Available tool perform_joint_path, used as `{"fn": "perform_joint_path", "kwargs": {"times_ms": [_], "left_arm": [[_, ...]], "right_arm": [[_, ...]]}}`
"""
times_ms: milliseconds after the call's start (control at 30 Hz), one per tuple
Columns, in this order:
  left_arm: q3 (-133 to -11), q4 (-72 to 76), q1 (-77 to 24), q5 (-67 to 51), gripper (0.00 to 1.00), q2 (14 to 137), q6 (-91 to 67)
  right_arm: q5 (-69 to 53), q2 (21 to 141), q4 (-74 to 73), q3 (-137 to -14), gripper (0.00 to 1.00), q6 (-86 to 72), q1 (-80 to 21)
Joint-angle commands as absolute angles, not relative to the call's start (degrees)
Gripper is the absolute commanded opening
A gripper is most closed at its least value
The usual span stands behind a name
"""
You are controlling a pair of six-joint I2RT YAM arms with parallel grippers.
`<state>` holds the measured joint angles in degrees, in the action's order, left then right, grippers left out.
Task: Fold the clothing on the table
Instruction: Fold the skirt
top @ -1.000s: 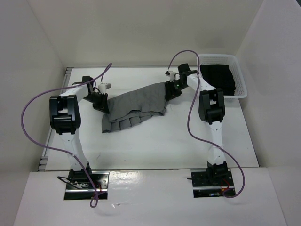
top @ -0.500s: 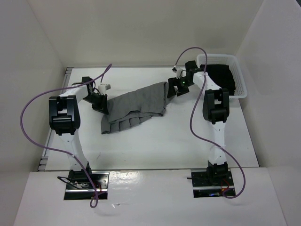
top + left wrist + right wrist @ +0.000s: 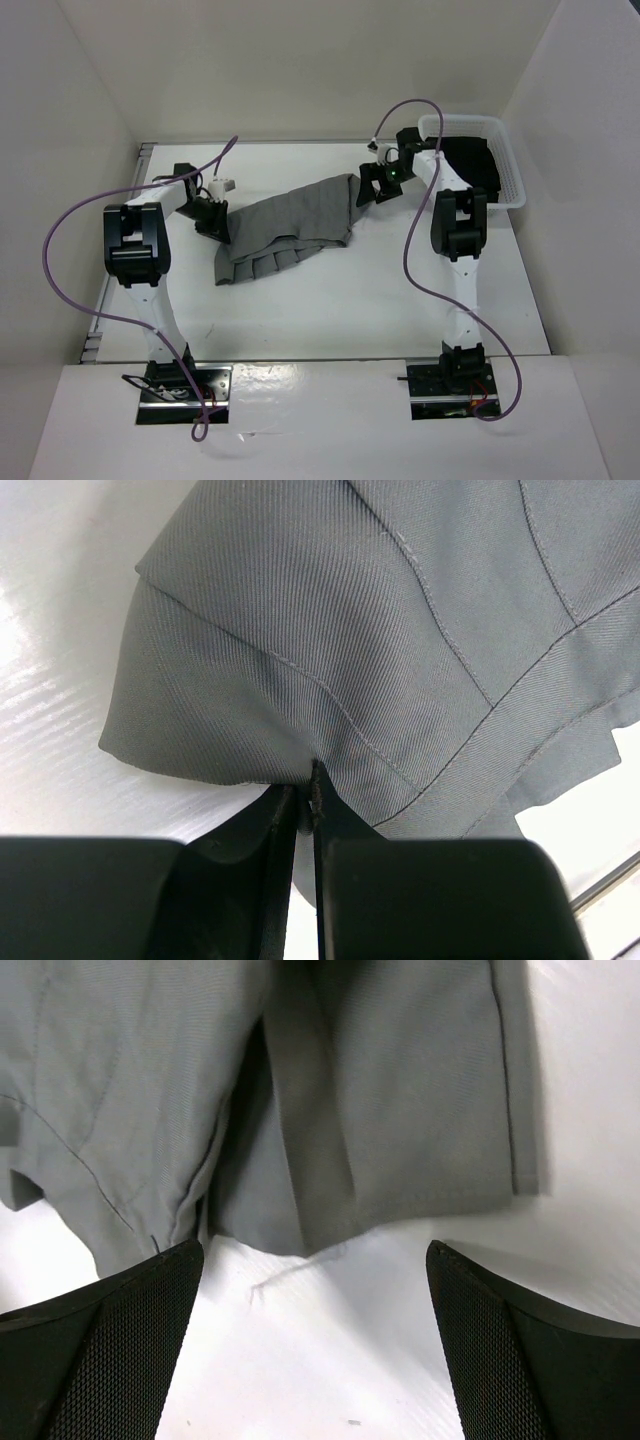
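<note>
Next, my right gripper grabs the skirt's edge (image 3: 359, 196) (image 3: 321, 1237) at the skirt's end opposite my left gripper. Then I fold that end across.
The clothing (image 3: 290, 225), a grey pleated skirt, lies crumpled across the middle of the white table (image 3: 330, 300), folded partly over itself. My left gripper (image 3: 213, 222) sits at the skirt's left end, shut on a pinch of its edge (image 3: 305, 790); the fabric (image 3: 380, 630) spreads away from the jaws. My right gripper (image 3: 372, 185) hovers just past the skirt's right corner, open. In the right wrist view its mesh-padded fingers (image 3: 150, 1310) stand wide apart over bare table (image 3: 350, 1360), and the skirt's hem (image 3: 400, 1090) lies beyond them, untouched.
A white lattice basket (image 3: 512, 195) holding a black garment (image 3: 468, 165) stands at the back right, close behind the right arm. White walls enclose the table. A metal rail (image 3: 100, 320) runs along the left edge.
My right gripper has opened and let go of the skirt's right corner, then drawn back to the right. The corner now rests on the table. The left gripper has kept its hold and place.
</note>
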<state>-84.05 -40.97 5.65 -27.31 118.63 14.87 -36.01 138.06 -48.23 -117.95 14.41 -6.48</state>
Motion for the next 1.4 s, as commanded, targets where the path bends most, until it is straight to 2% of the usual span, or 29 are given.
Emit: {"fn": "perform_joint_path", "kwargs": {"times_ms": [0,700,767,800,867,900,1000,1033,1267,1367], "left_arm": [[-82.44,-43.15,6.15,-25.66,0.15,117.25,16.7],[-82.44,-43.68,6.15,-25.66,0.15,117.25,16.7],[-82.44,-43.68,6.15,-25.14,0.15,117.25,16.7],[-82.44,-43.68,6.15,-25.14,0.15,117.25,17.22],[-82.44,-43.68,6.15,-25.14,0.15,117.25,17.23],[-82.44,-43.68,6.15,-25.14,0.15,116.72,17.23],[-81.92,-43.68,6.15,-25.14,0.15,116.72,17.23],[-81.91,-43.68,6.15,-25.14,0.15,116.2,17.75],[-81.91,-43.68,6.68,-25.14,0.15,115.66,17.75],[-81.91,-43.68,6.68,-25.75,0.15,115.14,18.28]], "right_arm": [[-40.86,141.05,-52.2,-123.04,0.96,16.16,-7.29],[-45.35,149.94,-58.71,-134.38,0.95,18.46,-14.76],[-45.35,150.56,-58.71,-134.91,0.89,18.98,-15.37],[-45.35,150.56,-58.71,-134.91,0.76,18.98,-15.38],[-43.43,151.08,-59.23,-135.53,0.56,18.98,-16.08],[-42.55,151.08,-59.24,-135.53,0.35,18.98,-16.08],[-38.43,149.6,-59.24,-135.53,0.05,18.37,-16.08],[-37.63,148.98,-58.72,-135.53,0.0,17.85,-16.08],[-28.4,143.71,-58.27,-137.28,0.0,15.38,-15.56],[-24.27,143.7,-61.08,-146.03,0.0,14.16,-16.08]]}}
